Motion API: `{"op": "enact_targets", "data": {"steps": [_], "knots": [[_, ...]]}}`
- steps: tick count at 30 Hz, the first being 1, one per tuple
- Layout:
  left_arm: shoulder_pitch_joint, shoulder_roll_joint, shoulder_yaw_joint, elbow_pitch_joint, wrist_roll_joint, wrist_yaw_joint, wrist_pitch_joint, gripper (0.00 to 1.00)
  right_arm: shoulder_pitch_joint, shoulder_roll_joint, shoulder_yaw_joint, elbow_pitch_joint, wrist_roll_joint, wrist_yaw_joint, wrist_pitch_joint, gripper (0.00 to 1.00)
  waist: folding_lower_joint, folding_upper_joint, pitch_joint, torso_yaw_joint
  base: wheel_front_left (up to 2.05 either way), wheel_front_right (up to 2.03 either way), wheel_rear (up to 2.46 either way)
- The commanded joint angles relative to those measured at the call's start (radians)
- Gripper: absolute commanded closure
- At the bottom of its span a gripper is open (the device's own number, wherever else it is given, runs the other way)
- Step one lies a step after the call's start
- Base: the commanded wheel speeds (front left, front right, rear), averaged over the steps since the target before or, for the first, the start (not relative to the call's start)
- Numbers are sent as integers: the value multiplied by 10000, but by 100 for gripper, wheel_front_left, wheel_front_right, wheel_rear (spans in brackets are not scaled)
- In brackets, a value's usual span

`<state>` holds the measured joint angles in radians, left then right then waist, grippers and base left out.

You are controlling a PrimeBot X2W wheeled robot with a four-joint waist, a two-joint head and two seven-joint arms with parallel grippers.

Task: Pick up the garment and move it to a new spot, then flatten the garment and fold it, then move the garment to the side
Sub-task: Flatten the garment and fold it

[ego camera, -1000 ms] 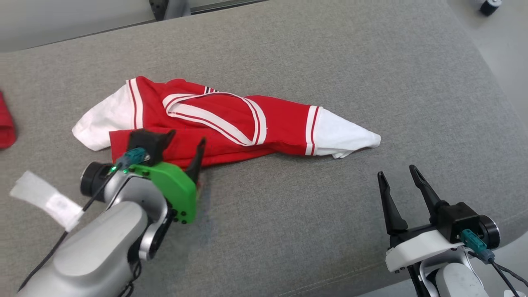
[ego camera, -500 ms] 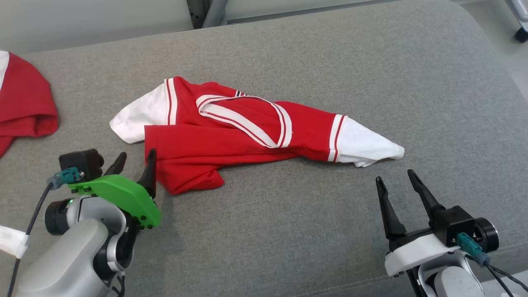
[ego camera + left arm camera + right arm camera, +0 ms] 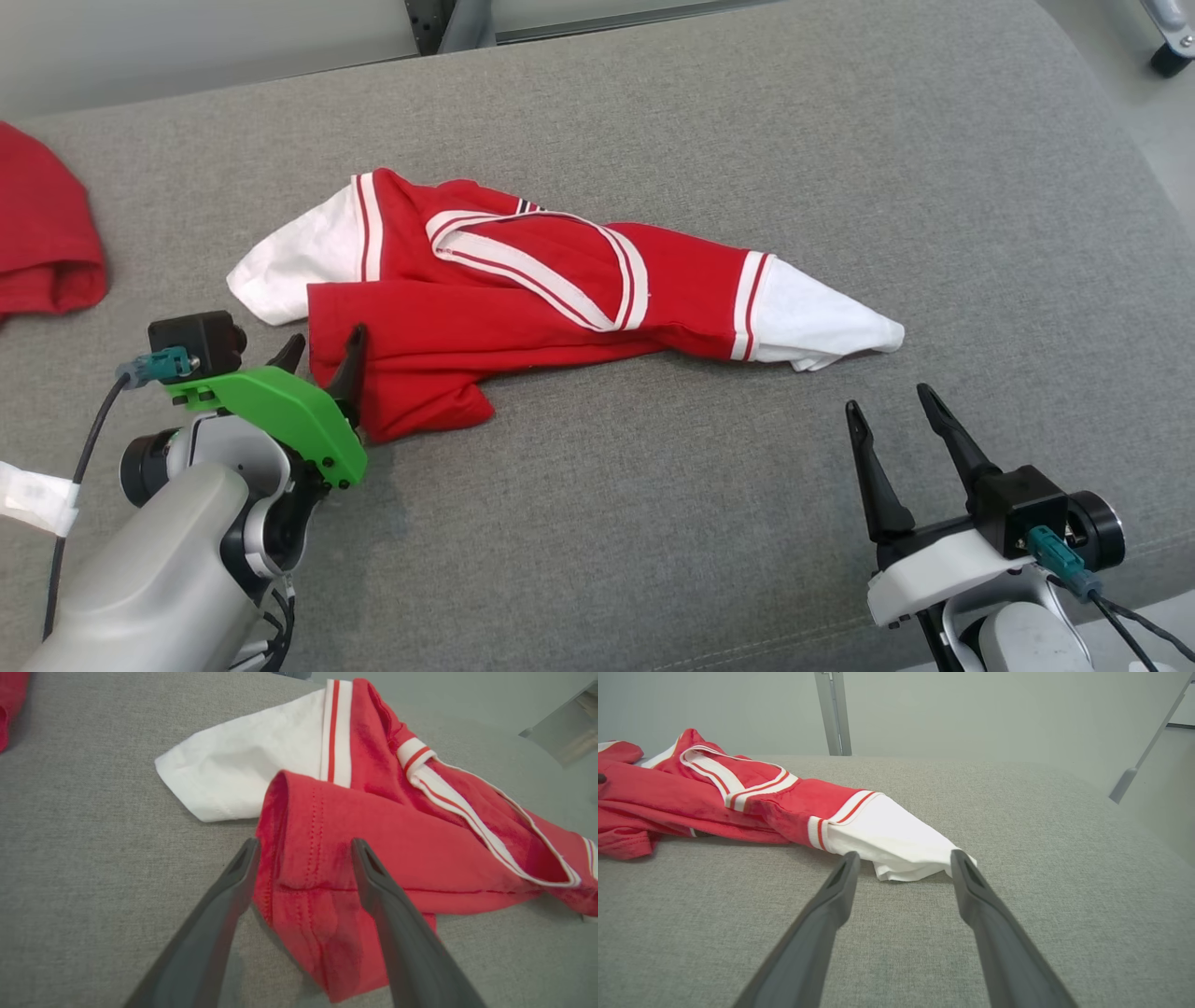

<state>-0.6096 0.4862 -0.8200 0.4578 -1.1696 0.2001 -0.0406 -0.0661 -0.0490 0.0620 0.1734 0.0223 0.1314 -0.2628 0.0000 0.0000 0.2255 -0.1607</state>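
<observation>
Next, my left gripper grabs the garment by that folded hem edge (image 3: pixel 327 342), since the hem stands up while the white sleeve (image 3: pixel 300 252) beside it lies flat.
The garment (image 3: pixel 523 308) is a red shirt with white sleeves and white-striped trim, lying crumpled on the grey cushion (image 3: pixel 653 485). My left gripper (image 3: pixel 324 347) stands open at its lower left edge. In the left wrist view the garment's (image 3: pixel 411 844) folded red hem lies between the spread fingers of the left gripper (image 3: pixel 304 847), one finger (image 3: pixel 392 914) above the cloth, with no grip. My right gripper (image 3: pixel 887 403) is open, a short way in front of the white right sleeve. In the right wrist view the right gripper (image 3: pixel 904 856) points at that sleeve of the garment (image 3: pixel 896 840) without touching it.
Another red cloth (image 3: pixel 42 233) lies at the cushion's far left. White tape (image 3: pixel 33 495) wraps the left arm's cable. A metal post (image 3: pixel 439 19) stands behind the cushion and a caster wheel (image 3: pixel 1167 58) at the top right. The cushion's front edge runs below the right gripper.
The head camera has shifted. My left gripper drew back from over the garment's lower left part to its left edge, uncovering a red flap. The right gripper has stayed put.
</observation>
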Motion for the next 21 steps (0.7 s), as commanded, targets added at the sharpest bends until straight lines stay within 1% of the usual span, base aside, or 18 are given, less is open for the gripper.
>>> {"op": "enact_targets", "data": {"steps": [1,2,3,4,8,11,13,15,18,19,21], "knots": [[-164,-83,50,106,-43,-205,-78,6,0,-27,7,13,-10,-14,-31,0,0,0,9,-36,0,0,0],[-191,-112,43,177,-48,-277,-100,55,8,-27,-2,11,-4,-14,-31,0,0,0,5,-40,0,0,0],[-198,-137,27,217,-54,-366,-111,80,22,-27,-18,8,-6,-14,-31,0,0,0,-2,-35,0,0,0],[-199,-174,15,252,-75,-459,-125,100,36,-25,-38,2,-8,-14,-31,0,0,0,-9,-25,0,0,0],[-227,-190,-84,307,6,-707,-155,100,72,-27,-109,13,-57,-14,-31,0,0,0,-71,64,0,0,0],[-227,-99,-219,65,266,-785,-266,100,110,-27,-143,21,-89,-14,-31,0,0,0,-130,140,0,0,0],[-35,87,-326,-447,495,-692,-515,100,160,-25,-135,23,-87,-14,-31,0,0,0,-189,198,0,0,0],[453,276,-469,-1314,634,-552,-608,100,230,-28,-146,19,4,-14,-31,0,0,0,-252,278,0,0,0],[1188,878,-635,-3016,744,-146,-540,100,358,-27,-143,37,108,-14,-31,0,0,0,-338,480,0,0,0],[1810,1263,-720,-4229,628,148,-436,100,485,-27,-147,98,128,-14,-31,0,0,0,-395,673,0,0,0],[2423,1685,-746,-5556,396,403,-322,100,530,-27,-130,119,144,-14,-31,0,0,0,-414,858,0,0,0]]}}
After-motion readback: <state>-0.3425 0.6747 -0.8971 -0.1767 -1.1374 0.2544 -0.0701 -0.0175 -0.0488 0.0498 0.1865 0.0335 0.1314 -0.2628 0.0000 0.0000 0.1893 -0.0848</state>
